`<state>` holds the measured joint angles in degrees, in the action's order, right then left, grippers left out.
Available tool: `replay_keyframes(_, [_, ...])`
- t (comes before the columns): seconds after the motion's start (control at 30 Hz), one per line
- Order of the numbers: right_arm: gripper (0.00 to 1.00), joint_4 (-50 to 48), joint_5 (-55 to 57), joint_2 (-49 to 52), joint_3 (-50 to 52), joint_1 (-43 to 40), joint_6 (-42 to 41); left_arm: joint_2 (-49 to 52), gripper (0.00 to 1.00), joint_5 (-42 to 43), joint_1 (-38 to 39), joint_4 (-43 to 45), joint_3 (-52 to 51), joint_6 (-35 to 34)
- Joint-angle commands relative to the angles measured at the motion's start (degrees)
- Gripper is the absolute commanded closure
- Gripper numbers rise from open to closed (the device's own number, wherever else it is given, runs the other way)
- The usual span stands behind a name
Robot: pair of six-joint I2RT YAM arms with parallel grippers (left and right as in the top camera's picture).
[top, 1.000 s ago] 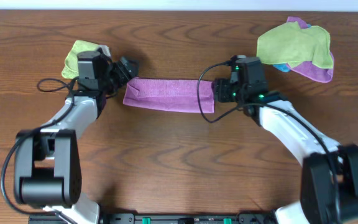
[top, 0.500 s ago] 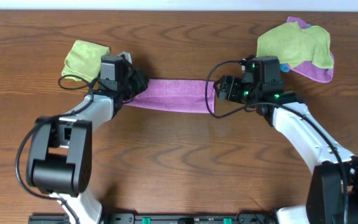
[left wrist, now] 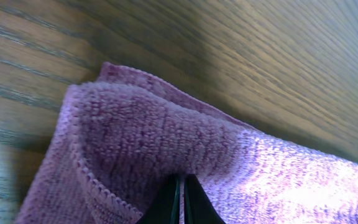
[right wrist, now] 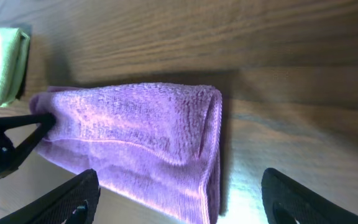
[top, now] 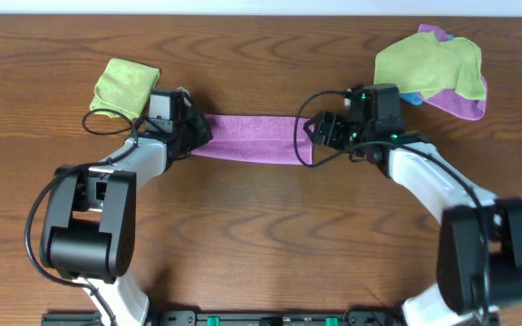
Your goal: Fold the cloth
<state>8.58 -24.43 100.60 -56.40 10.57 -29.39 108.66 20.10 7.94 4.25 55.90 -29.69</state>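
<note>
I will next grab the purple cloth (top: 252,138) with my right gripper at the cloth's end opposite my left gripper, so that I can fold that end over.
The purple cloth (top: 252,138) lies on the wooden table as a long folded strip running left to right. My left gripper (top: 198,131) is at its left end, shut on top of the cloth. In the left wrist view the fingertips (left wrist: 182,202) meet on top of the purple cloth (left wrist: 135,143) with nothing between them. My right gripper (top: 320,134) stands open at the strip's right end. In the right wrist view its two fingers straddle the near right corner of the cloth (right wrist: 135,124) without touching it (right wrist: 185,202). The left gripper (right wrist: 11,140) shows at the cloth's far end.
A folded green cloth (top: 127,84) lies behind the left gripper, also seen as the green cloth (right wrist: 2,65). A loose pile of green, purple and blue cloths (top: 433,68) sits at the back right. Both arms' cables loop over the table near the strip's ends.
The left gripper swung right onto the cloth's left end and shut. The right gripper opened wider and shifted a little at the right end.
</note>
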Motion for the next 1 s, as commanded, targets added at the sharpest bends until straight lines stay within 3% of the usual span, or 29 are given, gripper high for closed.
replay_keyframes(0.0, [0.17, -2.1, -3.2, 3.8, 0.6, -0.4, -3.1, 1.4, 0.94, -2.8, 0.0, -0.4, 1.0, 1.5])
replay_keyframes(0.67, [0.2, -6.7, -3.7, 10.8, 0.6, 2.1, -5.5, 3.5, 0.94, -2.5, 0.1, -0.7, 1.0, 1.4])
replay_keyframes(0.97, [0.35, -12.8, -4.1, 14.9, 0.6, 4.5, -6.8, 3.5, 0.94, -2.3, 0.1, -0.7, 1.0, 1.0])
